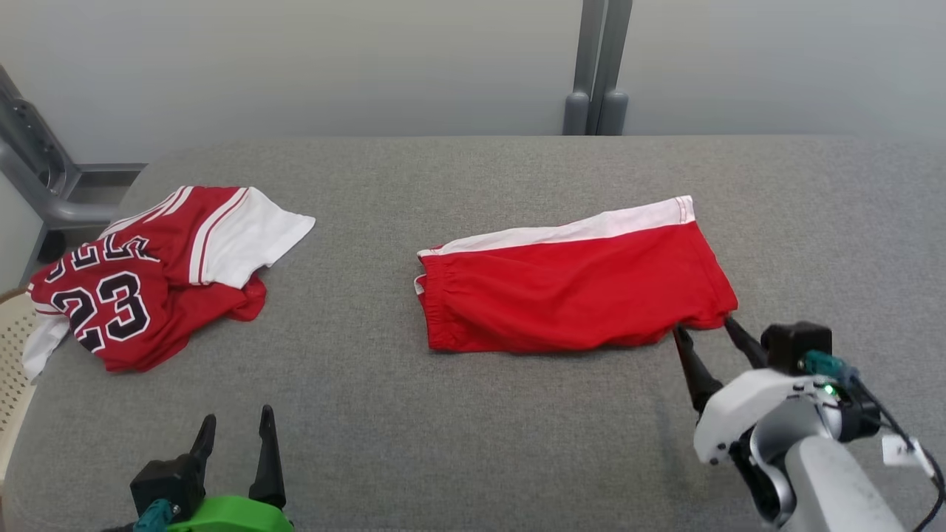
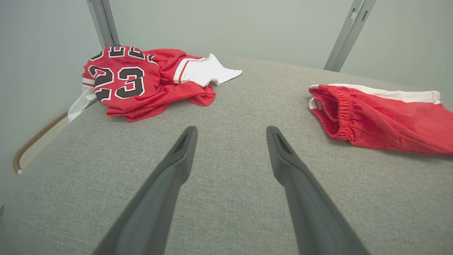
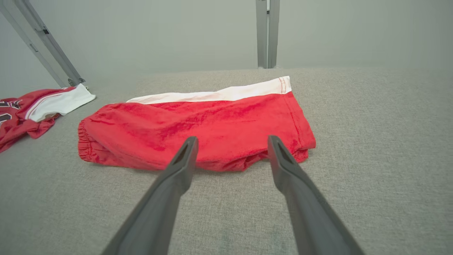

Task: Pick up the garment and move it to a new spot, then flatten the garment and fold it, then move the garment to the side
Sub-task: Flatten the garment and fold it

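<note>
My right gripper grabs the folded shorts (image 1: 590,344) (image 3: 221,165) by their leg hems next, to fold them in half toward the waistband.
The garment, a pair of red shorts (image 1: 569,288) with a white side stripe, lies folded flat in the middle of the grey fabric table (image 1: 473,443). It also appears in the left wrist view (image 2: 382,117) and the right wrist view (image 3: 198,124). My right gripper (image 1: 702,325) is open, low over the table, and its fingertips reach the shorts' near right corner; the right gripper (image 3: 231,140) holds no cloth. I cannot tell whether the tips touch the hem. My left gripper (image 1: 238,415) stands open near the front left edge, far from the shorts; the left gripper (image 2: 230,129) holds nothing.
A crumpled red and white jersey (image 1: 148,281) with the number 23 lies at the table's left edge, jersey (image 2: 141,81). Grey metal posts (image 1: 599,66) stand behind the table. A beige perforated object (image 1: 11,347) sits beyond the left edge.
</note>
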